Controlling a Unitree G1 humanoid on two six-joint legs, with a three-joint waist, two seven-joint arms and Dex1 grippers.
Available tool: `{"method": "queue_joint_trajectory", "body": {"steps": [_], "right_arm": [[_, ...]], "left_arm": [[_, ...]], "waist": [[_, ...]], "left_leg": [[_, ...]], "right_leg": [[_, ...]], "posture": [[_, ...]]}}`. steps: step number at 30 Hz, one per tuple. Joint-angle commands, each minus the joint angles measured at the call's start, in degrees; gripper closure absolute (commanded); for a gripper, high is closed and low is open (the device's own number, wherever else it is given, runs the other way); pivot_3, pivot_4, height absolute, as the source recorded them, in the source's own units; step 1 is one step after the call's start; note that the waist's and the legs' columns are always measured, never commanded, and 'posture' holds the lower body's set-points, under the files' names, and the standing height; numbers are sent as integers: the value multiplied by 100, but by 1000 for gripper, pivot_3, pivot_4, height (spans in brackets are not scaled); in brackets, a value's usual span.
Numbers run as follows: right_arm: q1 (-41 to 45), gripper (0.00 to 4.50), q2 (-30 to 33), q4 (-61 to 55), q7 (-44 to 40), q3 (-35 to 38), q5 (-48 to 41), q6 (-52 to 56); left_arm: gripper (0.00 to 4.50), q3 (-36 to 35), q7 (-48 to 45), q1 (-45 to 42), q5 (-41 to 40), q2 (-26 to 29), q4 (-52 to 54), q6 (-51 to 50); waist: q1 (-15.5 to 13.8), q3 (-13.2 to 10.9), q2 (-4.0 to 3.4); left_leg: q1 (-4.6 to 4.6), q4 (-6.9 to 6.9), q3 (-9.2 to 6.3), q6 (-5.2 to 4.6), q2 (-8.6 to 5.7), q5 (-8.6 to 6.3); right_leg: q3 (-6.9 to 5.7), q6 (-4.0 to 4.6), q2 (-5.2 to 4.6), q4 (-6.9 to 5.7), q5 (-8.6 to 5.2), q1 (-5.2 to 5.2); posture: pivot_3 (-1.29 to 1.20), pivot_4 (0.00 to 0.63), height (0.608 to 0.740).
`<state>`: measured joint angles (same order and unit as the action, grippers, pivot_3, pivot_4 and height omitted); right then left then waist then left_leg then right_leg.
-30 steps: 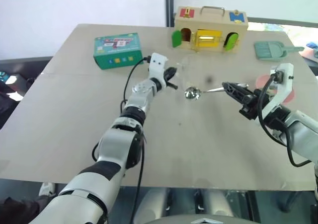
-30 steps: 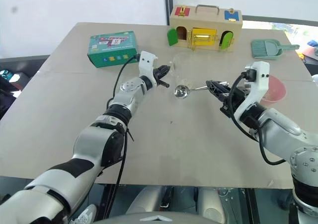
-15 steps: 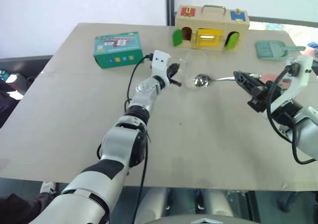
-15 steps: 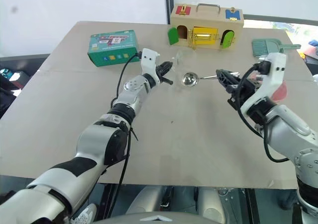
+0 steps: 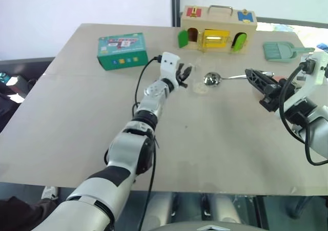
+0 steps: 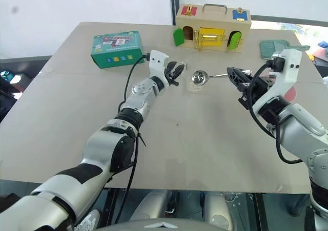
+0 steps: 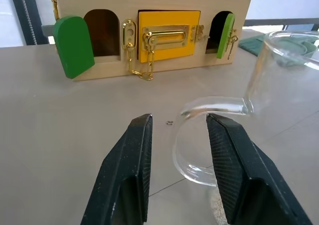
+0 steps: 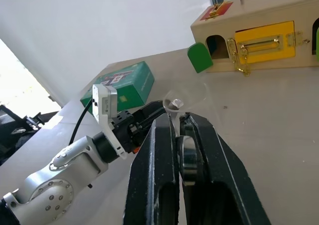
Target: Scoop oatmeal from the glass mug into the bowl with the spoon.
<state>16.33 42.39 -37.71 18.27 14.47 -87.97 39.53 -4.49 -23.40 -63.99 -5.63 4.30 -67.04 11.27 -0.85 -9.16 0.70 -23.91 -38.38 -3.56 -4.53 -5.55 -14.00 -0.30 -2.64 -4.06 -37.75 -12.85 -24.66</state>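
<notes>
The mug's round glass body [image 7: 291, 100] is wider than my open fingers. I should next have my left gripper grab the clear glass mug by its slim curved handle [image 7: 178, 144].
The clear glass mug [image 5: 197, 76] stands mid-table with a thin layer of pale oatmeal [image 5: 200, 87] at its bottom. My left gripper [image 7: 178, 122] is open, with the mug's handle [image 7: 199, 135] lying between its fingers [image 7: 128, 170], not clamped. My right gripper [image 5: 253, 76] is shut on the spoon's handle and holds it level. The spoon's round bowl [image 5: 211, 79] hangs at the mug's right side near its rim. I cannot tell whether it is inside the mug. The pink bowl [image 6: 292, 93] peeks out behind my right wrist.
A wooden latch box [image 5: 217, 32] stands at the far edge behind the mug. A green carton [image 5: 122, 50] lies far left and a teal dustpan [image 5: 281, 50] far right. A stray grain [image 7: 169, 122] lies on the table by the mug's handle.
My left gripper has opened and let go of the mug's handle. My right gripper has carried the spoon up and away from me, from in front of the mug to its rim.
</notes>
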Motion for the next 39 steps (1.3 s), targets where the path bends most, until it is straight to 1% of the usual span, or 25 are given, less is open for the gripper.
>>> {"method": "queue_joint_trajectory", "body": {"steps": [1, 8, 11, 12, 14, 19, 26, 28, 31, 34, 35, 37, 38, 39], "right_arm": [[114, 4500, 29, -152, -7, 143, -28, -148], [68, 4500, 19, -229, 99, 152, -60, -169], [74, 4500, 18, -250, 144, 143, -67, -171], [78, 4500, 20, -255, 159, 139, -62, -171], [90, 4500, 32, -268, 192, 131, -49, -165], [90, 4500, 30, -310, 250, 112, -44, -166], [135, 4500, 47, -312, 278, 62, 15, -137], [143, 4500, 55, -301, 259, 51, 30, -127], [149, 4500, 34, -278, 227, 32, 71, -128], [148, 4500, 19, -276, 198, 23, 63, -128], [146, 4500, 33, -278, 196, 26, 33, -115], [125, 4500, 70, -286, 194, 47, -26, -94], [116, 4500, 94, -283, 200, 56, -57, -79], [111, 4500, 116, -279, 207, 66, -87, -66]], "left_arm": [[2663, -21, 174, -305, 94, -19, -50, 35], [2663, -68, 246, -563, 111, -62, -325, 26], [3425, -103, 207, -650, 99, -89, -425, 11], [3872, -119, 169, -666, 87, -101, -443, 18], [4415, -133, 162, -694, 98, -111, -476, 24], [4415, -168, 198, -709, 117, -100, -497, 57], [4415, -210, 121, -531, 105, -89, -247, 261], [4415, -217, 139, -459, 89, -93, -167, 255], [4415, -253, -78, -309, -28, -141, -5, 84], [3633, -165, 23, -198, 66, -172, 142, 23], [3244, -105, 206, -168, 165, -176, 172, 41], [2311, -20, 485, -128, 303, -180, 208, 48], [2013, 15, 508, -113, 340, -188, 230, 78], [2013, 55, 532, -100, 385, -191, 252, 122]], "waist": [[-1, 0, 0], [-1, 0, 0], [0, 0, 0], [0, 0, 0], [0, 0, 0], [1, 0, 0], [1, 0, 0], [0, 0, 0], [2, 1, 0], [2, 1, 0], [2, 1, 0], [0, 1, 1], [-1, 1, 1], [-4, 1, 1]], "left_leg": [[0, 0, 0, 0, 0, 0], [0, -1, 1, 0, 0, 0], [0, -2, 1, 0, 0, 0], [0, -2, 1, 0, 0, 0], [0, -2, 2, 0, 0, 0], [0, -2, 2, 0, 0, 0], [1, -4, 3, 0, 0, 0], [1, -4, 3, 0, 0, 0], [2, -4, 4, 0, 0, 0], [2, -5, 4, 0, 0, 0], [2, -5, 4, 0, 0, 0], [2, -6, 4, 0, 0, 0], [2, -6, 4, 0, 0, 0], [2, -6, 4, 0, 0, 0]], "right_leg": [[0, 0, 0, -1, 0, 0], [0, 0, 0, -3, 0, 0], [0, 0, 0, -4, 0, 0], [0, 0, 0, -4, 0, 0], [1, 0, 0, -5, 0, 0], [1, 0, 0, -6, 0, -1], [2, 0, 0, -7, 0, -1], [2, 0, 0, -7, 0, -1], [4, 0, 0, -9, 0, -1], [4, 0, 1, -10, 0, -1], [4, 0, 1, -10, 0, -1], [4, 0, 1, -11, 0, -1], [4, 0, 1, -11, 0, -1], [4, 0, 0, -11, 0, -1]], "posture": [[0, 150, 740], [0, 150, 740], [0, 150, 740], [0, 150, 740], [0, 150, 740], [0, 150, 740], [0, 150, 740], [0, 150, 740], [0, 150, 740], [0, 150, 740], [0, 150, 740], [0, 150, 740], [0, 150, 740], [0, 150, 740]]}}
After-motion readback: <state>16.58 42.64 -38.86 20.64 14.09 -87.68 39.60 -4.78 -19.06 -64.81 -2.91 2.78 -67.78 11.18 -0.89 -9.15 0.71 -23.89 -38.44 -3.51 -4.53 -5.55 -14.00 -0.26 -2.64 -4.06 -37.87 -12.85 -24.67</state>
